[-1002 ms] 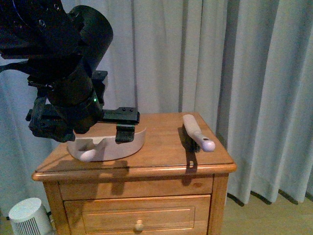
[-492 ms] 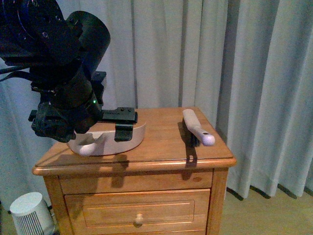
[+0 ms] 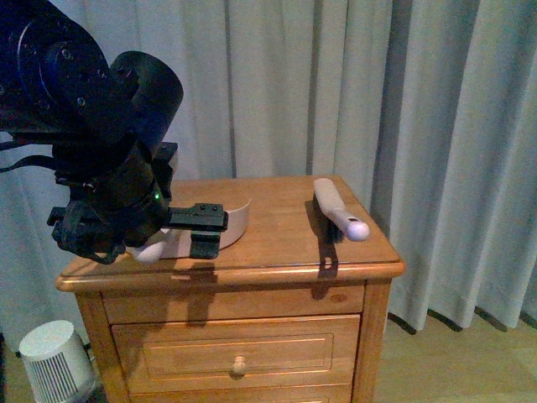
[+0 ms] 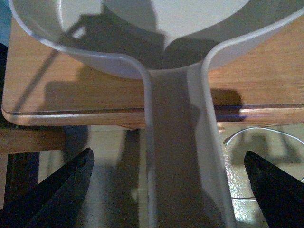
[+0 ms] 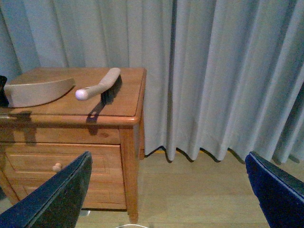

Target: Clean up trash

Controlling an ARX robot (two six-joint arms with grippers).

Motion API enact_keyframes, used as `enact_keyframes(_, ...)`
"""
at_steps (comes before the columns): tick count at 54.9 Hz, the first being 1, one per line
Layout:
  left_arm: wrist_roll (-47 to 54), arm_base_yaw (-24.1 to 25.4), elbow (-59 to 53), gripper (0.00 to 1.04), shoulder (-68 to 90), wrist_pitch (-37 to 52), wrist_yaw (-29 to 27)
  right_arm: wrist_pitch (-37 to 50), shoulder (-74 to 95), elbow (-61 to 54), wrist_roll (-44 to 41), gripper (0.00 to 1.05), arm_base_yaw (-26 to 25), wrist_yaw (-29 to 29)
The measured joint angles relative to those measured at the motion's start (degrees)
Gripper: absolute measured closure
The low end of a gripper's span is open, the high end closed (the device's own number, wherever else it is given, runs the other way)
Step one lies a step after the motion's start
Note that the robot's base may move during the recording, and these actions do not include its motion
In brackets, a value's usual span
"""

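My left gripper grips the dustpan by its narrow handle (image 3: 151, 251) next, since the dustpan's broad pan spreads far wider than my open fingers.
The trash is out of view in every frame. A pale dustpan (image 3: 237, 218) lies on the left of the wooden nightstand (image 3: 277, 252). Its handle (image 4: 175, 142) juts out past the stand's edge. My left gripper (image 3: 205, 231) is open, one finger on each side of that handle (image 4: 167, 159) and neither touching it. A brush (image 3: 336, 217) with a white handle lies on the right of the stand. My right gripper (image 5: 168, 159) hangs open over the floor, well off from the stand, with the dustpan (image 5: 38, 90) and brush (image 5: 99, 86) far ahead of it.
Grey curtains (image 3: 352, 92) hang right behind and beside the nightstand. A small white fan (image 3: 54, 357) stands on the floor at its left. The stand has drawers with a round knob (image 3: 239, 363). A thin cable (image 4: 256, 135) lies on the floor below the dustpan handle.
My left arm has sunk lower and drawn toward the stand's front left corner, its fingers now level with the dustpan. The front view has shifted slightly. The brush has not moved.
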Motion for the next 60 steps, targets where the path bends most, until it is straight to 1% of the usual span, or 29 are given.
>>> enact_keyframes(17,1.44,0.24,-0.81,0.08,0.04,1.25,-0.22,0.00,0.00,0.00,0.00,0.07,0.00,0.00)
enact_keyframes(19,1.81,0.26,-0.96,0.11,0.04,1.33,-0.46,0.00,0.00,0.00,0.00,0.07,0.00,0.00)
enact_keyframes(23,2.14,0.33,-1.11,0.23,0.04,1.46,-0.59,0.00,0.00,0.00,0.00,0.07,0.00,0.00)
enact_keyframes(26,2.47,0.35,-1.18,0.37,0.04,1.60,-0.76,0.00,0.00,0.00,0.00,0.07,0.00,0.00)
enact_keyframes(33,2.71,0.39,-1.18,0.57,0.04,1.81,-0.74,0.00,0.00,0.00,0.00,0.07,0.00,0.00)
enact_keyframes(38,2.84,0.42,-1.18,0.74,0.04,1.81,-0.74,0.00,0.00,0.00,0.00,0.07,0.00,0.00)
enact_keyframes(40,2.86,0.42,-1.18,0.77,0.04,1.81,-0.74,0.00,0.00,0.00,-0.02,0.07,0.00,0.00)
enact_keyframes(60,3.23,1.09,-1.38,0.78,-0.33,2.14,-1.31,0.00,0.00,0.00,0.00,0.07,0.00,0.00)
